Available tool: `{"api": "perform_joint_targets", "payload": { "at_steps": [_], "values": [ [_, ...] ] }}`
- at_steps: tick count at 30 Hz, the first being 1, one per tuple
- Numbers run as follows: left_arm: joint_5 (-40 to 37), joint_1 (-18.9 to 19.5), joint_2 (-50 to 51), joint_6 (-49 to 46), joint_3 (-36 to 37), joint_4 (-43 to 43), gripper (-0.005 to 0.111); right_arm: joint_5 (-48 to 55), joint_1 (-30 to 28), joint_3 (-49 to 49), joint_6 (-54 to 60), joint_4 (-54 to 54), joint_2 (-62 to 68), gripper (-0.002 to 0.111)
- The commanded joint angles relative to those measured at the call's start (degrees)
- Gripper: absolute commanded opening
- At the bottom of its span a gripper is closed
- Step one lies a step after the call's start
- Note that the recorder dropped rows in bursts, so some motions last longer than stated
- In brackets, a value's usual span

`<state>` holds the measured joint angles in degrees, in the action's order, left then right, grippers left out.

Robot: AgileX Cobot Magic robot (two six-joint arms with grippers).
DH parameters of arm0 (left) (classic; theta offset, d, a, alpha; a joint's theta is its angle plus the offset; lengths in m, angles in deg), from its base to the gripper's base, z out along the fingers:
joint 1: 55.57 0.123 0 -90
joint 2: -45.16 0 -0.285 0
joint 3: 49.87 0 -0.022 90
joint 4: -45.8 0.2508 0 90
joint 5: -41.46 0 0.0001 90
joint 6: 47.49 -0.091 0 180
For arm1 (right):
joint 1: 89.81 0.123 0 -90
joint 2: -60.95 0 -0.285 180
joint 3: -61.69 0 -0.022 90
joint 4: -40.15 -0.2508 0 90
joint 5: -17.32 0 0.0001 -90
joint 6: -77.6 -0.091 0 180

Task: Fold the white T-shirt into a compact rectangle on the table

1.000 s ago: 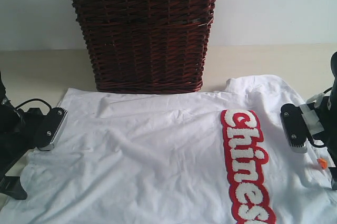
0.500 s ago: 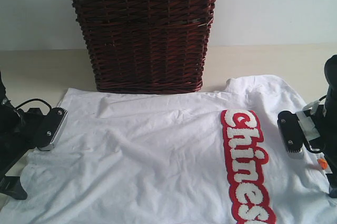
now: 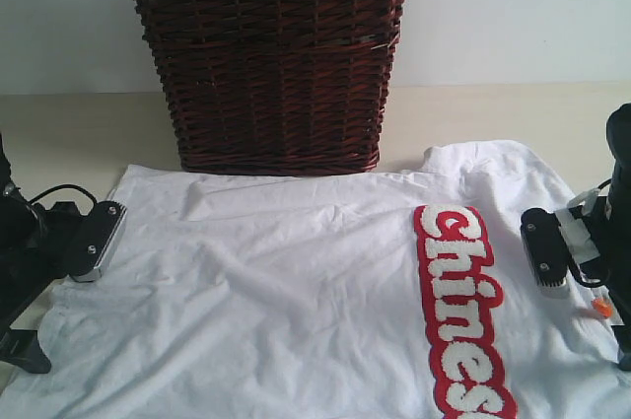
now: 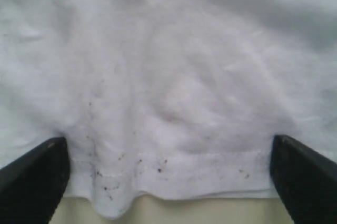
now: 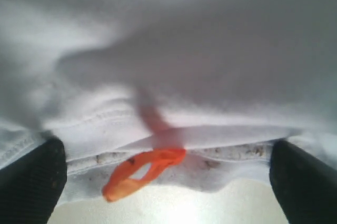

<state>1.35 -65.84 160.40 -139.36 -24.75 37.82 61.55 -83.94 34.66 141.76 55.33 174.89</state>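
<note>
My right gripper needs to grab the ribbed collar by the orange tag next, so that I can fold the T-shirt (image 3: 296,281).
The white T-shirt (image 3: 296,281) lies spread flat on the table (image 3: 69,133), its red-outlined lettering (image 3: 458,311) running down the right side. At the shirt's left edge my left gripper (image 3: 61,291) is open and low. The stitched hem (image 4: 174,166) lies between its fingers (image 4: 31,182), over the table (image 4: 210,211). My right gripper (image 3: 584,301) is open at the collar end. The ribbed collar (image 5: 221,153) and the orange tag (image 5: 139,171) sit between its fingers (image 5: 305,182). Nothing is pinched by either gripper.
A tall dark brown wicker basket (image 3: 271,54) with a lace-trimmed liner stands on the table just behind the shirt's far edge. Bare tabletop shows to the left and right of the basket. A pale wall closes the back.
My right gripper has dropped a little lower and shifted slightly left over the collar. The left gripper and the shirt have not moved.
</note>
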Motion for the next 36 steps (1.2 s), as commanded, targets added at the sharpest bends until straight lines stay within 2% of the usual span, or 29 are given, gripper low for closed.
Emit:
{"api": "perform_joint_targets", "payload": {
  "at_steps": [1,14,22,25,33,36],
  "values": [
    [3.1,-0.1,2.2,0.2,0.9,0.2,0.105,2.0,-0.3,0.0,-0.3,0.4,0.7,0.105],
    [3.1,-0.1,2.2,0.2,0.9,0.2,0.105,2.3,-0.3,0.0,-0.3,1.9,0.7,0.105],
    [3.1,-0.1,2.2,0.2,0.9,0.2,0.105,-1.7,-0.3,0.0,-3.1,3.5,0.7,0.102],
    [3.1,-0.1,2.2,0.2,0.9,0.2,0.105,-1.6,-0.3,0.0,-6.0,5.8,0.7,0.089],
    [3.1,-0.1,2.2,0.2,0.9,0.2,0.105,-2.7,-0.3,0.0,-6.0,6.0,0.7,0.032],
    [3.1,-0.1,2.2,0.2,0.9,0.2,0.105,-2.7,-0.3,0.0,-6.0,6.0,0.7,0.016]
  ]
}}
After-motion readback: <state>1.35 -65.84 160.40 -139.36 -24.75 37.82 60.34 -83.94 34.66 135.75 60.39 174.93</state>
